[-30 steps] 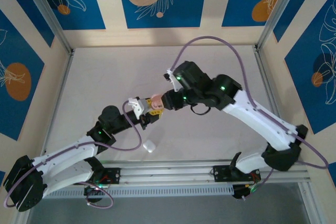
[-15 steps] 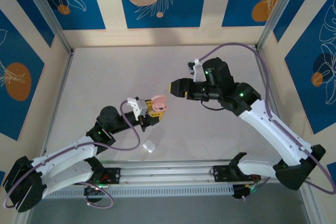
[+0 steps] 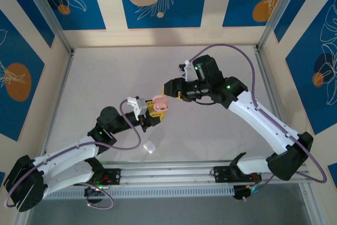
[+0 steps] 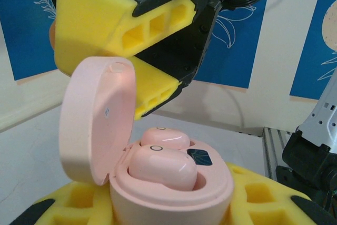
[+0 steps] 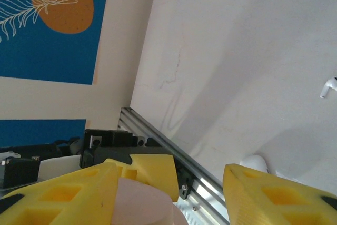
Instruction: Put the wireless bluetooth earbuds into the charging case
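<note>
The pink charging case still needs to be shut with the earbuds inside. My right gripper should next push its raised lid (image 3: pixel 160 103) (image 5: pixel 145 204) down until it shuts.
My left gripper (image 3: pixel 156 108) is shut on the pink charging case (image 3: pixel 159 103), holding it above the table with its lid (image 4: pixel 97 117) hinged up. Two pale pink earbuds lie in the case's wells, one in front (image 4: pixel 160 168) and one behind (image 4: pixel 166 137). Yellow pads (image 4: pixel 263 198) of my left gripper (image 4: pixel 174 206) flank the case body (image 4: pixel 174 204). My right gripper (image 3: pixel 169 88) is open just up and right of the case; its yellow fingers (image 4: pixel 95 25) hang over the lid. In the right wrist view the right gripper (image 5: pixel 168 196) straddles the pink lid (image 5: pixel 142 204) without closing on it.
A white pebble-like case (image 3: pixel 149 147) lies on the table near the front rail (image 3: pixel 174 175); it also peeks out in the right wrist view (image 5: pixel 255 163). A small white stemmed earbud (image 5: pixel 329 85) lies on the table beyond it.
My right gripper opened and let go at the pink case, drew back up and right, then edged left toward it again. The left gripper kept still with the case.
</note>
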### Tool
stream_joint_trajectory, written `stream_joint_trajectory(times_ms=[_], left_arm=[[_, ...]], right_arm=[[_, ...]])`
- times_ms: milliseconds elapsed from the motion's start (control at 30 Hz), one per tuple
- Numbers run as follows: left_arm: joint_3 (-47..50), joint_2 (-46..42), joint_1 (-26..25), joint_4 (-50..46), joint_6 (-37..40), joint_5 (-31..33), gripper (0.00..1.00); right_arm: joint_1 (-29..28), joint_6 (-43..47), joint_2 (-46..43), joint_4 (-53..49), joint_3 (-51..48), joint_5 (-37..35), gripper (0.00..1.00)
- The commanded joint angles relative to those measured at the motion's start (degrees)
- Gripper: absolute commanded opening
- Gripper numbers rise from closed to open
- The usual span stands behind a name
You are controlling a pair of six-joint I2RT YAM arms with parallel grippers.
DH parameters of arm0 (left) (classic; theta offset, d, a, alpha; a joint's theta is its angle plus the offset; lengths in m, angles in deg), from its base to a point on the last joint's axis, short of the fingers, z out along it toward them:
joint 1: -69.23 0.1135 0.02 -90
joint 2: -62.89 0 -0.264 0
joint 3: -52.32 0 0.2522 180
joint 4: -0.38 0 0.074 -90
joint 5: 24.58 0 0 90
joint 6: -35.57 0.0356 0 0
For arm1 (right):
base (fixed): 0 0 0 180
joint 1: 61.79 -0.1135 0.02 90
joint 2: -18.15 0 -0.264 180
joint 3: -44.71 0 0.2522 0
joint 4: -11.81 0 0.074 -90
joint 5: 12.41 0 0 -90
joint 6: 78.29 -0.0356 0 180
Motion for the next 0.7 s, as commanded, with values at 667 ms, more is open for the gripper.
stream_joint_trajectory(times_ms=[667], left_arm=[[-2.4,0.7,-0.8,7.7,-1.9,0.1,0.35]], right_arm=[[3.4,-9.0,-7.5,19.7,-15.5,24.0,0.56]])
